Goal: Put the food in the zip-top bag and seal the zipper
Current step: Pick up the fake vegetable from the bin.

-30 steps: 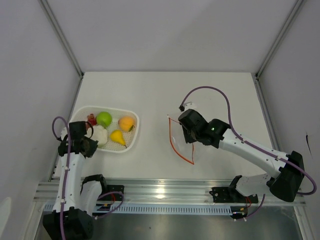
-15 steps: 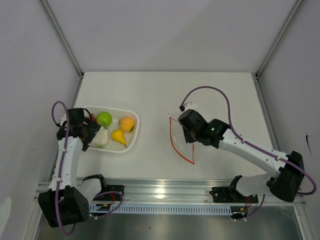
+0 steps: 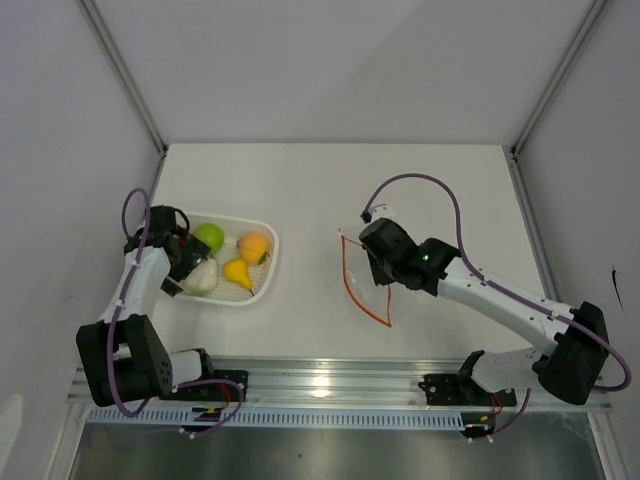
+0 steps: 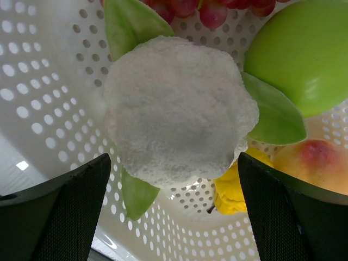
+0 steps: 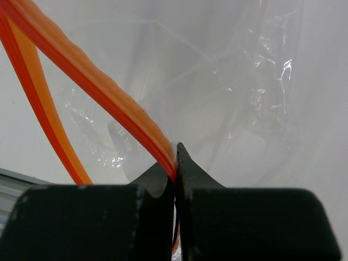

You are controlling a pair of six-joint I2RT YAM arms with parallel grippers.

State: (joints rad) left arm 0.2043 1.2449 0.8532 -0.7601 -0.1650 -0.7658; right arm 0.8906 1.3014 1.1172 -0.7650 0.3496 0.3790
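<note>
Next, the left gripper pinches the whitish piece across its near end (image 3: 200,286). That leaves the far leafy end free to enter the zip-top bag (image 3: 368,285).
The food lies in a white perforated basket (image 3: 268,262): a pale whitish piece (image 3: 203,279) with green leaves, a green apple (image 3: 209,237), an orange (image 3: 254,246) and a yellow piece (image 3: 236,272). My left gripper (image 3: 188,262) hangs open over the basket's left end. In the left wrist view the left gripper (image 4: 173,163) has a finger on either side of the whitish piece (image 4: 179,109), not touching it; the grapes (image 4: 212,8) show at the top edge. My right gripper (image 3: 378,264) is shut on the zipper (image 5: 125,103) of the clear zip-top bag (image 3: 368,285). The bag's two orange strips stand apart.
White walls with metal rails close in the table on the left, the back and the right. The arms' base rail runs along the near edge. A purple cable (image 3: 455,215) loops above the right arm.
My left gripper has opened wide and swung from the basket's near-left corner farther back over its left end. The right arm and the bag have not moved.
</note>
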